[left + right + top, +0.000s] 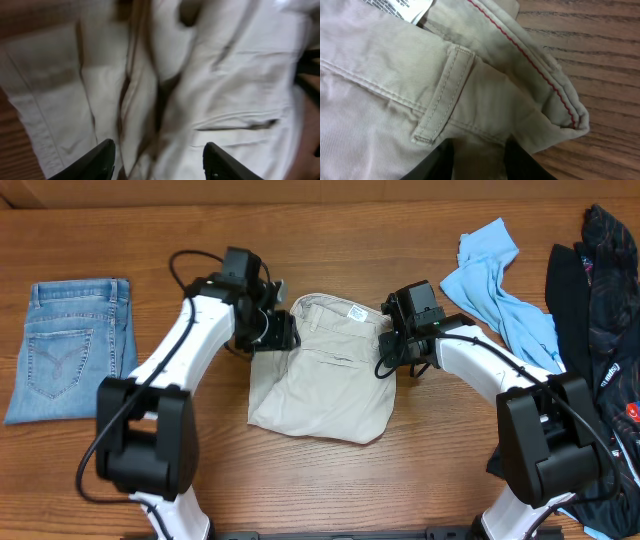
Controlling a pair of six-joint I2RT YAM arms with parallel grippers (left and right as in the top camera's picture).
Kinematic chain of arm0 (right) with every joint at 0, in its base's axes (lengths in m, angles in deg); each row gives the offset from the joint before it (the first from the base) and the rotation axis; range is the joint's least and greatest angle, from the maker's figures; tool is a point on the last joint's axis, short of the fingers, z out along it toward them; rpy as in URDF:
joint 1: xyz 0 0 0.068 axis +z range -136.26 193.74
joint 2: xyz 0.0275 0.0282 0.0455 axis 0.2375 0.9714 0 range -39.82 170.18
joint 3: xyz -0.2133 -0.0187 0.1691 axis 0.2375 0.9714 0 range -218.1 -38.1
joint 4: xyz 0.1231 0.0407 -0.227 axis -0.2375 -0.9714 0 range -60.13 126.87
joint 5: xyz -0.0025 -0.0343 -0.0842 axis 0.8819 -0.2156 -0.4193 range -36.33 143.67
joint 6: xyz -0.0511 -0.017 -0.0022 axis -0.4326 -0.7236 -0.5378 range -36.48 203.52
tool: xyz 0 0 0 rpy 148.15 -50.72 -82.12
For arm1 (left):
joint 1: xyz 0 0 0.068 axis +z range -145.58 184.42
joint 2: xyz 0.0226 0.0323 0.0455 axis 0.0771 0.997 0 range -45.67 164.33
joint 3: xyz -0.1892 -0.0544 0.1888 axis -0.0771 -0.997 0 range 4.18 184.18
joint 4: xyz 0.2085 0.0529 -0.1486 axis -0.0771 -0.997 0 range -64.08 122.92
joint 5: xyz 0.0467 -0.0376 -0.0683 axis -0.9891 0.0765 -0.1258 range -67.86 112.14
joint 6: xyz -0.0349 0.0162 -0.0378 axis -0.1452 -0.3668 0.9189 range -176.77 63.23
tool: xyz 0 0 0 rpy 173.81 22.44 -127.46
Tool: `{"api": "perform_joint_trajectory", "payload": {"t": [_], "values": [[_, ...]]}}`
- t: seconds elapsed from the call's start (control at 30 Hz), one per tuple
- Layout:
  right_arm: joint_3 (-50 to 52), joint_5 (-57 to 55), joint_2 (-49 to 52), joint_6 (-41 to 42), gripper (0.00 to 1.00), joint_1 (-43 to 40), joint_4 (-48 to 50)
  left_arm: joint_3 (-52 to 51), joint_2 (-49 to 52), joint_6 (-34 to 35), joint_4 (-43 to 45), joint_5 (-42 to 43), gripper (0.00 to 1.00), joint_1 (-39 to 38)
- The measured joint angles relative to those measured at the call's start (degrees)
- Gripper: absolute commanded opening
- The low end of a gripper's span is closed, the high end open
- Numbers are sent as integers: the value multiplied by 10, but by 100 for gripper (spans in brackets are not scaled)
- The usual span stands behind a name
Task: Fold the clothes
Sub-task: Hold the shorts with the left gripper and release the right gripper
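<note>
Next, my left gripper grabs the beige shorts [325, 385] by the creased edge near the waistband, to drag them beside the jeans for folding.
The beige shorts [325, 385] lie bunched in the middle of the table, with the waistband and white label [356, 311] at the far side. My left gripper [275, 332] is at the shorts' upper left edge. In the left wrist view it [157, 160] is open, fingers wide apart just over the creased fabric [240, 90]. My right gripper [390, 350] is at the shorts' right edge. In the right wrist view it [477, 160] pinches a fold of the shorts [380, 90] just below a belt loop [440, 97].
Folded blue jeans [70, 345] lie at the left. A light-blue shirt [495, 285] lies crumpled at the back right. Black garments [600, 310] are piled along the right edge. Bare wooden table [330, 490] runs along the front.
</note>
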Motion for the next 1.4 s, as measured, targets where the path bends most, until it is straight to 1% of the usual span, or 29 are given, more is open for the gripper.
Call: {"api": "perform_joint_trajectory", "payload": {"t": [0.03,0.1,0.13,0.17,0.27,0.33,0.37,0.47,0.7,0.8,1.03,1.07,1.13,1.23,1.4], "values": [[0,0,0,0,38,0,0,0,7,5,-5,-4,63,0],[0,0,0,0,38,0,-1,-1,23,16,-15,-22,67,1],[0,0,0,0,38,0,-1,-1,26,20,-17,-33,73,3],[0,0,0,0,38,0,-1,-1,27,22,-18,-43,76,3],[0,0,0,0,38,0,-2,-1,27,34,-24,-74,78,8],[0,0,0,0,38,0,-2,-1,27,35,-29,-89,85,10],[0,0,0,0,38,0,-2,-1,27,36,-30,-95,87,10],[0,0,0,0,38,0,-2,-1,27,38,-29,-99,85,11],[0,0,0,0,38,0,-4,-1,27,-3,12,-22,84,11],[0,0,0,0,38,0,-5,-1,27,-14,36,6,82,11],[0,-2,0,0,38,0,-6,-1,27,-31,55,49,71,11],[0,-1,0,0,38,0,-6,-1,27,-32,56,52,71,11],[0,-2,0,0,38,0,-7,-1,27,-33,68,55,74,11],[0,-2,0,0,38,0,-7,-1,27,-31,104,57,74,13],[0,-1,0,0,39,0,-8,-1,27,-8,144,58,73,15]]}}
